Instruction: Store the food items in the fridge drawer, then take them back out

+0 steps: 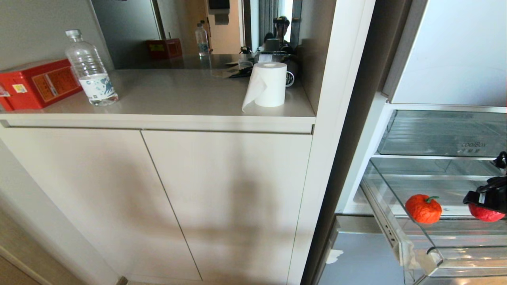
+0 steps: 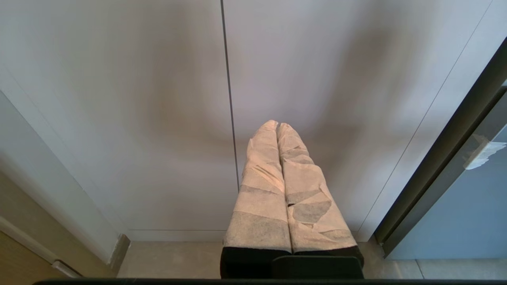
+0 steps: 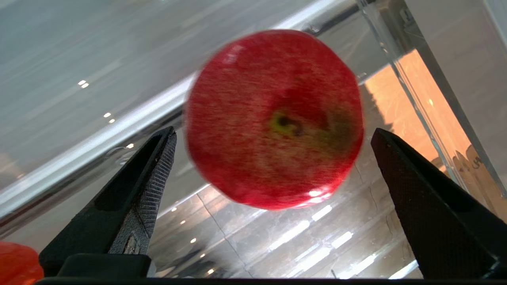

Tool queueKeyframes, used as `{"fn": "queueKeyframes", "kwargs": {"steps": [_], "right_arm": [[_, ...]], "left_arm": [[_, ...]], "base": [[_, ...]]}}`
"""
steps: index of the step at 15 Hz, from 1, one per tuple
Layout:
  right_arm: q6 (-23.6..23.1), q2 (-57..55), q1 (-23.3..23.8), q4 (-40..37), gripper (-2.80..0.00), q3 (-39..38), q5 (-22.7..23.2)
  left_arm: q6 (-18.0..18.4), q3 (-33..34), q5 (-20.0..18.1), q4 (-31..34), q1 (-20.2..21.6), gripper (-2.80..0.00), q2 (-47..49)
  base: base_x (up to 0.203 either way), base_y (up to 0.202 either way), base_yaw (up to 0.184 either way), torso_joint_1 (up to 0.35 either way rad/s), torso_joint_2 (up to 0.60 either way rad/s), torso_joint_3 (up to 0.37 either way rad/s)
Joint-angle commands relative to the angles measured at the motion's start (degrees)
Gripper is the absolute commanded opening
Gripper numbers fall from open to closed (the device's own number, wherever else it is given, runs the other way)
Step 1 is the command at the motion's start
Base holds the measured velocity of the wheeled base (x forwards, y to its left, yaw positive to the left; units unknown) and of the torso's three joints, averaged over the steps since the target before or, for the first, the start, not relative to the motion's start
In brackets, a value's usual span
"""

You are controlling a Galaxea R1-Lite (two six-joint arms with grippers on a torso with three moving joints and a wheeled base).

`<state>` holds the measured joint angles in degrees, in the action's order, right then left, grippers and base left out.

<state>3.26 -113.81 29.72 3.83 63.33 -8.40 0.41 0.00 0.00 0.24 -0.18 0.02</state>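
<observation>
My fingers are on either side of the apple. My right gripper should close, and that would hold the red apple (image 1: 486, 214).
The fridge drawer (image 1: 416, 245), clear plastic, stands pulled out low on the right. In it lies a red-orange ribbed food item with a green stem (image 1: 423, 208), which also shows at the edge of the right wrist view (image 3: 16, 263). To its right is a red apple (image 1: 486, 214). My right gripper (image 1: 485, 198) hangs just above the apple. Seen from the right wrist, the apple (image 3: 273, 118) lies between the wide-open fingers (image 3: 150, 186) with a gap on each side, over the drawer's smooth, clear floor (image 3: 277, 237). My left gripper (image 2: 277, 124) is shut and empty, parked in front of the cabinet doors.
A second clear bin (image 1: 443, 134) sits above the drawer. Left of the fridge is a cabinet (image 1: 158, 198) with a counter (image 1: 178, 95) that holds a paper roll (image 1: 269, 85), a water bottle (image 1: 90, 69) and a red box (image 1: 37, 83).
</observation>
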Motion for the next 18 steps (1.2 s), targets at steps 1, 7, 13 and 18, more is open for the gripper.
{"fn": "queueKeyframes", "kwargs": {"steps": [1,7,13,18], "right_arm": [[0.0,-0.1,0.2,0.1,0.0,0.0,0.0],[0.1,-1.0,0.3,0.1,-2.8,0.0,2.2],[-0.1,13.6,0.2,0.2,-2.8,-4.5,2.8],[-0.4,33.2,0.2,0.5,-2.8,-14.7,3.6]], "left_arm": [[-0.1,0.0,0.0,0.0,0.0,-2.8,0.1],[0.0,0.0,0.0,0.0,0.0,-2.8,0.1],[0.0,0.0,0.0,0.0,0.0,-2.8,0.1],[-0.1,0.0,0.0,0.0,0.0,-2.8,0.1]], "base": [[0.0,0.0,0.0,0.0,0.0,0.0],[0.0,0.0,0.0,0.0,0.0,0.0],[0.0,0.0,0.0,0.0,0.0,0.0],[0.0,0.0,0.0,0.0,0.0,0.0]]}}
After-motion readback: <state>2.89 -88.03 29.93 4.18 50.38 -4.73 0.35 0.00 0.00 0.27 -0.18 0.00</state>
